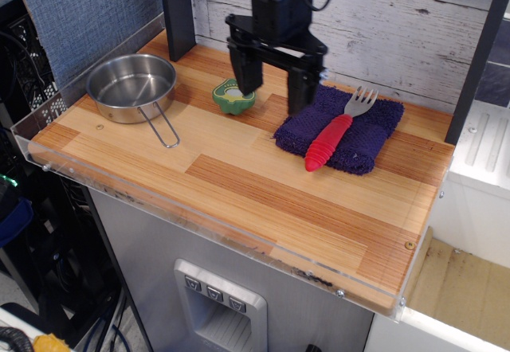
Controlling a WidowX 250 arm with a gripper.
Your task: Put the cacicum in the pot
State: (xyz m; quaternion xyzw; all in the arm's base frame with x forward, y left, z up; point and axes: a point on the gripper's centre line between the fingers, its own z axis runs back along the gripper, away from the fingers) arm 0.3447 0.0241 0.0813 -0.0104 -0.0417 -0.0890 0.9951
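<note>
My gripper is going to put the cacicum in the pot [131, 87], so next it will grab the cacicum [230, 99] by its green sides.
The cacicum [230, 99], a small green toy pepper half with a pale yellow cut face up, lies on the wooden table behind the middle. The pot [131, 87], a shallow shiny steel pan with a wire loop handle pointing to the front, sits at the left. My gripper [272, 89] is open and empty, fingers pointing down. Its left finger [248, 75] stands just behind the cacicum's right edge and partly covers it. Its right finger is beside the towel's left corner.
A dark blue towel [358, 133] lies at the right with a red-handled fork [333, 135] on it. A dark post [177, 13] stands at the back left. A clear low rim [215, 223] edges the table's front and left sides.
</note>
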